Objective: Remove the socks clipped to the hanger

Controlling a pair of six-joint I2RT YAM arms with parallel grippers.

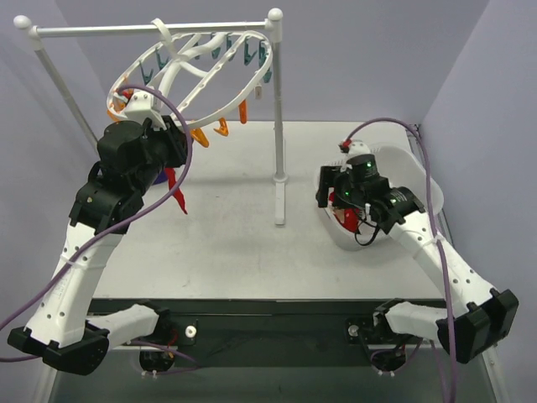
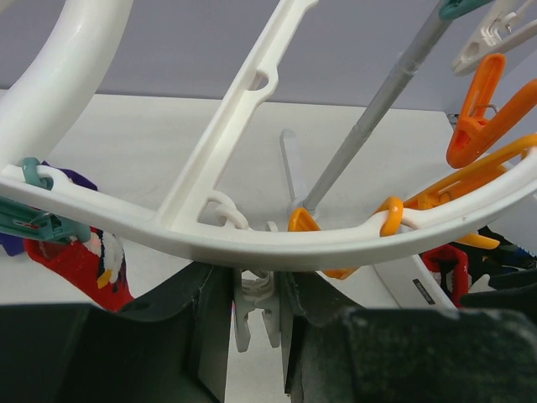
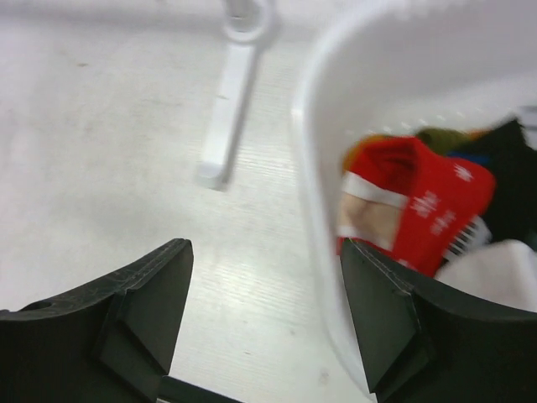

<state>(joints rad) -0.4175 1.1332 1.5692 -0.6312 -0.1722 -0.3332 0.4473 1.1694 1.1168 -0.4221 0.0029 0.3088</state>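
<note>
The red sock will be gripped next by its free hanging lower end (image 1: 180, 201) with my right gripper. That leaves its clip free for my left gripper to squeeze open.
The white oval hanger (image 1: 195, 77) hangs by its hook from the rail, with orange and teal clips dangling. My left gripper (image 1: 170, 138) is raised under its near rim. In the left wrist view the gripper (image 2: 256, 290) is shut on a white clip (image 2: 254, 309) below the ring (image 2: 252, 243). A red-and-white sock (image 2: 80, 267) hangs from a teal clip (image 2: 33, 222) at the left, with a purple sock (image 2: 10, 244) behind it. The red sock also shows in the top view (image 1: 176, 190). My right gripper (image 3: 264, 248) is open and empty over the basin's left rim.
The white basin (image 1: 417, 170) at the right holds red-and-white (image 3: 424, 206), black (image 3: 513, 180), white (image 3: 495, 277) and olive socks. The rail stand's pole (image 1: 278, 126) and foot (image 3: 226, 126) stand between the arms. Purple walls close in on both sides.
</note>
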